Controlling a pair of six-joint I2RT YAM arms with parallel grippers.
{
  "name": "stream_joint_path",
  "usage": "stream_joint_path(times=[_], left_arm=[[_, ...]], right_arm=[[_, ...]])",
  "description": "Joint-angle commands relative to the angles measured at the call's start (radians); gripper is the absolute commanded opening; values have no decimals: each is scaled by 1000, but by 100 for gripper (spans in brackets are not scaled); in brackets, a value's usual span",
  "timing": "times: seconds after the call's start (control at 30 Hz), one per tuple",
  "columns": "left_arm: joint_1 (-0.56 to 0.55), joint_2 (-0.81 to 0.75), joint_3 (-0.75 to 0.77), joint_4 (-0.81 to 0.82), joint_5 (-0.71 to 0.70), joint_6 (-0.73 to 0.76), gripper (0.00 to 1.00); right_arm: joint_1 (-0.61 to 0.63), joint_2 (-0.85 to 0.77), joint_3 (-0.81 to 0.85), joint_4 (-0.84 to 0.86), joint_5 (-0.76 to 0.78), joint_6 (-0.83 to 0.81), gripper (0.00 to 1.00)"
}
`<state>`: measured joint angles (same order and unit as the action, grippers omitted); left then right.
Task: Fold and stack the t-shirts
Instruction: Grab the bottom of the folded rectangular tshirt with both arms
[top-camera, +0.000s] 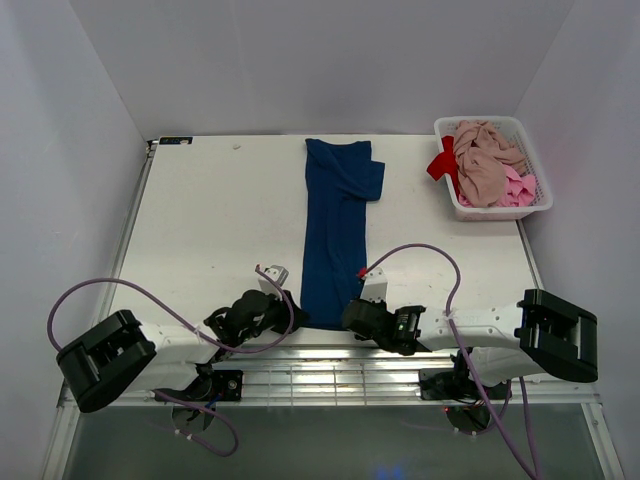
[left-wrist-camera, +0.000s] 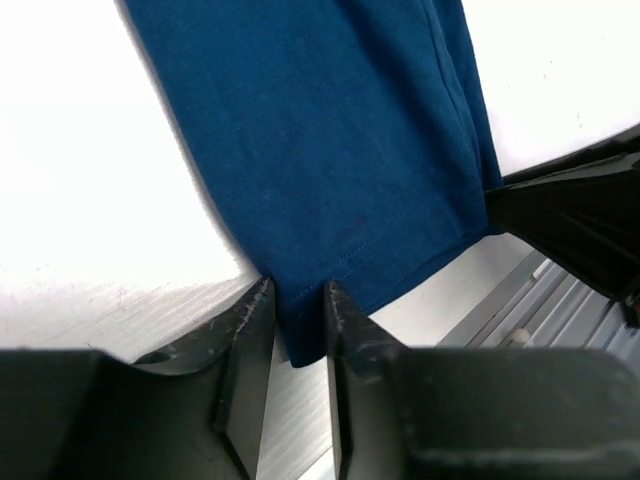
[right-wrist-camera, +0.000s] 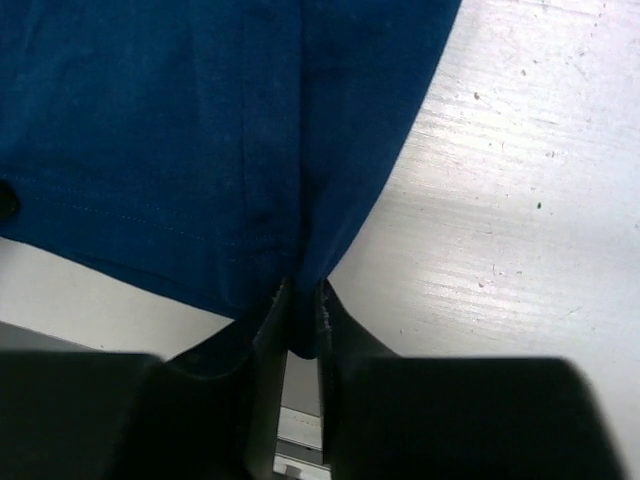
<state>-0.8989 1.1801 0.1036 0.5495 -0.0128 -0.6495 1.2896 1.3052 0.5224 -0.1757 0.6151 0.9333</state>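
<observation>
My left gripper's fingers are still apart around the navy corner, so the hem would stay on the tabletop if I lifted my left gripper now.
A navy blue t-shirt (top-camera: 335, 230), folded into a long narrow strip, lies on the white table and runs from the far middle to the near edge. Both grippers sit at its near hem. My left gripper (top-camera: 293, 306) is at the left corner, and the left wrist view has that corner of the navy cloth (left-wrist-camera: 330, 130) filling the gap between the jaws of the left gripper (left-wrist-camera: 297, 290). My right gripper (top-camera: 350, 312) is at the right corner, with the right gripper (right-wrist-camera: 302, 290) pinched narrowly on the navy fold (right-wrist-camera: 180, 120). Other t-shirts, dusty beige (top-camera: 485, 160), pink (top-camera: 520, 187) and red (top-camera: 442, 165), lie bunched in the basket.
The white slotted basket (top-camera: 497, 212) stands at the far right corner of the table. A metal rail with slots (top-camera: 330, 375) runs along the near edge just behind both grippers. The black body of the right gripper (left-wrist-camera: 575, 215) shows at the right of the left wrist view.
</observation>
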Motion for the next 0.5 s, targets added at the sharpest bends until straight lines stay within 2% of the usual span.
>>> stream_joint_path(times=[0.0, 0.03, 0.07, 0.17, 0.3, 0.47], left_arm=[[-6, 15, -19, -46, -12, -13, 34], [-8, 16, -19, -46, -10, -16, 31], [-9, 22, -21, -48, -7, -18, 23], [-34, 12, -12, -62, -13, -32, 12], [-116, -45, 10, -101, -64, -70, 6], [-193, -122, 77, -213, -174, -91, 5]], right_arm=[[-1, 8, 17, -22, -11, 16, 13], [-1, 5, 25, -33, -11, 19, 9], [-1, 2, 31, -63, -11, 21, 8], [13, -18, 56, -129, -6, 33, 8], [39, -69, 77, -203, 6, 61, 8], [47, -90, 109, -243, 69, 49, 8]])
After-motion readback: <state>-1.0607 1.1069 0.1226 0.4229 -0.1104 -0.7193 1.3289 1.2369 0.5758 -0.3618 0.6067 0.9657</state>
